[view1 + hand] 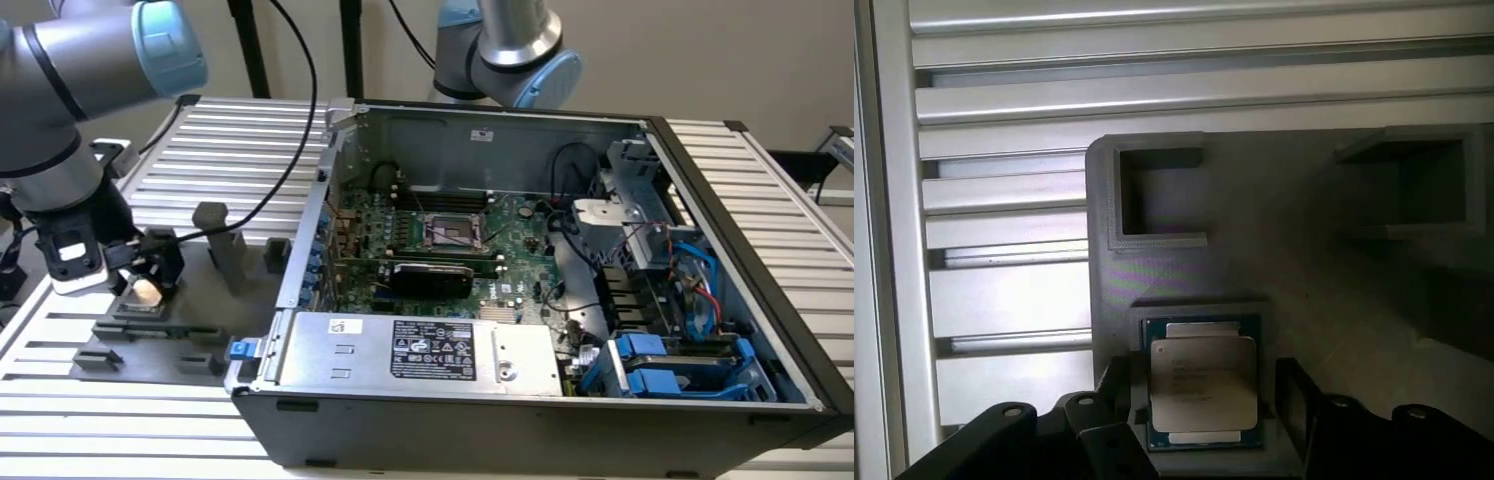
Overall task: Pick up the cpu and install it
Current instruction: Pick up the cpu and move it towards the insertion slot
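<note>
The sides of the plate's hollow leave gaps for fingers at the cpu's opposite side edges, so my gripper should next pick up the cpu (1202,385) by those edges to install it.
The cpu (1202,385), a small flat square chip with a silvery top and green rim, lies in a shallow recess of the grey fixture plate (1274,290). My gripper (1204,398) hangs just over it, one dark finger on each side. The jaws are open, and a gap shows between the chip and the fingers (1294,405). In the exterior view the gripper (142,283) is low over the fixture plate (180,330) at that view's left, with the cpu (144,293) pale between the fingers. The black metal-framed socket (451,233) sits on the motherboard inside the open computer case (534,420).
Upright grey fixture blocks (220,245) stand on the plate between the gripper and the case wall. A silver power supply (414,350) fills the case's near side, with blue drive bays (681,365) and cables at the exterior view's right. A second arm (514,55) stands behind the case.
</note>
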